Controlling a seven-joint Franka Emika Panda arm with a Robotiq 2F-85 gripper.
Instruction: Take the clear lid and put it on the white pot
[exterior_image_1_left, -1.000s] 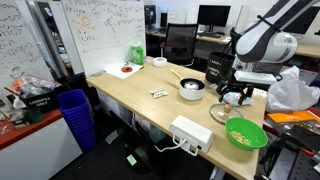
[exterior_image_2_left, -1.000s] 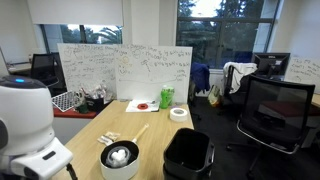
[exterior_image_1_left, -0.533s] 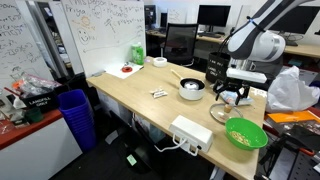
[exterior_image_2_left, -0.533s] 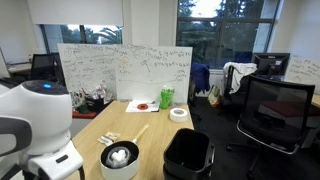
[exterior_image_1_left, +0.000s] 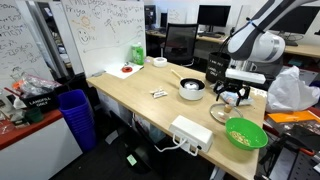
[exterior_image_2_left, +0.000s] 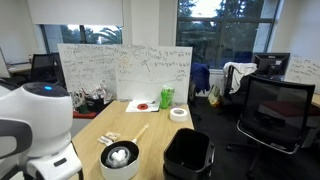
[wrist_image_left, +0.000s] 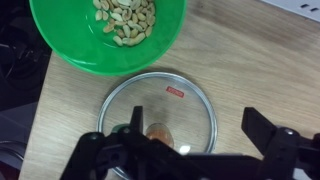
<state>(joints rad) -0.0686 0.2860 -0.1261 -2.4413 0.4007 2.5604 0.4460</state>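
I should next grab the clear lid (wrist_image_left: 158, 122) from above by its brown central knob, keep it level and leave its rim free for the white pot.
The clear lid (wrist_image_left: 158, 122) lies flat on the wooden table, round glass with a thin rim and a small red label. It shows faintly in an exterior view (exterior_image_1_left: 220, 112) between the white pot and the green bowl. My gripper (wrist_image_left: 190, 140) is open and hangs above the lid, its dark fingers spread over the lid's lower part and to its right. In an exterior view it (exterior_image_1_left: 234, 95) hovers above the lid. The white pot (exterior_image_1_left: 191, 88) with a thin wooden handle stands on the table beside the gripper; it also shows in the other view (exterior_image_2_left: 119, 160).
A green bowl (wrist_image_left: 108, 30) of yellowish nuts sits just beside the lid, also seen near the table edge (exterior_image_1_left: 246, 133). A white rectangular box (exterior_image_1_left: 190, 132) lies at the table's front. A tape roll (exterior_image_2_left: 178, 113), a green bottle (exterior_image_2_left: 166, 98) and a sheet of white paper are farther off.
The arm shifted slightly toward the lid and pot between one second and half a second ago. Since then it has held still.
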